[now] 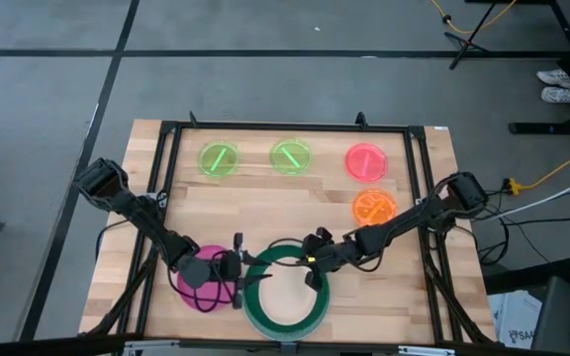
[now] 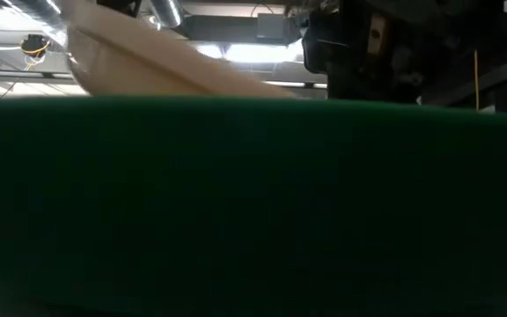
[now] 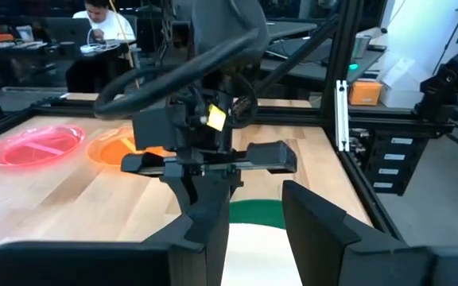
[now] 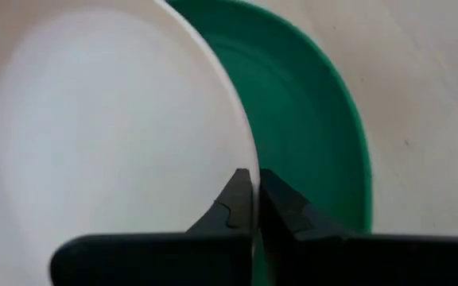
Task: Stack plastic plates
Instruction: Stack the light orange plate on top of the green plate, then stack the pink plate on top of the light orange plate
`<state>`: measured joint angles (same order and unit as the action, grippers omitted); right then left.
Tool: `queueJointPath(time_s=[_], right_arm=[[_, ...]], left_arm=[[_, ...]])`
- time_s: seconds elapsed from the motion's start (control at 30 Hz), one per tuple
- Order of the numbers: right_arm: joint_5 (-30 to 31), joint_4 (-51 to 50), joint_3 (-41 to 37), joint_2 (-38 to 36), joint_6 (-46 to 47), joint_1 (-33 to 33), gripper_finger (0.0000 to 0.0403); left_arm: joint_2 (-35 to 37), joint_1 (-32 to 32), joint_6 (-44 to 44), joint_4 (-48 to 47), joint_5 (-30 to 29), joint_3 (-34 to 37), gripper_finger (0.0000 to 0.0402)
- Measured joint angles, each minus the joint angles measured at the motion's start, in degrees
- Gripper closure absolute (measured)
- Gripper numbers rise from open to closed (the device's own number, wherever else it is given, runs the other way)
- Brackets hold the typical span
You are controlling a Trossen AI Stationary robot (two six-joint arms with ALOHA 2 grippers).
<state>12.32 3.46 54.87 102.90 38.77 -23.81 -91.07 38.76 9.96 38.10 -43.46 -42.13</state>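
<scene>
The dark-green plate's rim surrounds the cream plate's edge, so the cream plate would rest inside. It is time for my right gripper to open now.
A dark-green plate (image 1: pixel 257 309) lies flat near the table's near edge, and its rim (image 2: pixel 253 202) fills the low view. A cream plate (image 1: pixel 287 300) sits tilted over it (image 2: pixel 139 57). My right gripper (image 1: pixel 315 273) is shut on the cream plate's rim. My left gripper (image 1: pixel 238 272) is open (image 3: pixel 257 238) at the green plate's left rim, over a magenta plate (image 1: pixel 198 287). Two lime-green plates (image 1: pixel 218 159) (image 1: pixel 291 156), a pink-red plate (image 1: pixel 366 160) and an orange plate (image 1: pixel 374 207) lie flat farther back. No light-blue plate shows. My right gripper pinches the cream plate's rim (image 4: pixel 245 159) between its two fingers (image 4: pixel 233 199), one above the rim and one below it, coming from the table's right and slanting down. The plate is tilted over the green plate (image 4: pixel 316 127); where its lower side rests does not show.
A black frame (image 1: pixel 295 129) runs around the tabletop, with posts at the corners. Bare wood lies between the near plates and the far row. In the left wrist view a person sits at a desk (image 3: pixel 102 24) beyond the table.
</scene>
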Motion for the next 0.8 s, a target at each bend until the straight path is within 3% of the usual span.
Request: queueJointPath(time_s=[0.2, 0.53, 0.8], right_arm=[[0.4, 1.4, 0.0, 1.5, -0.2, 0.2, 0.0395], [1.2, 2.0, -0.1, 2.4, -2.2, 0.3, 0.032], [0.2, -9.6, 0.5, -8.7, -9.6, -1.3, 0.0304]], left_arm=[[0.0, 0.0, 0.0, 0.0, 0.4, 0.0, 0.029], [0.0, -0.1, 0.0, 0.1, 1.1, 0.0, 0.029], [0.0, -0.1, 0.1, 0.0, 3.7, 0.0, 0.029]])
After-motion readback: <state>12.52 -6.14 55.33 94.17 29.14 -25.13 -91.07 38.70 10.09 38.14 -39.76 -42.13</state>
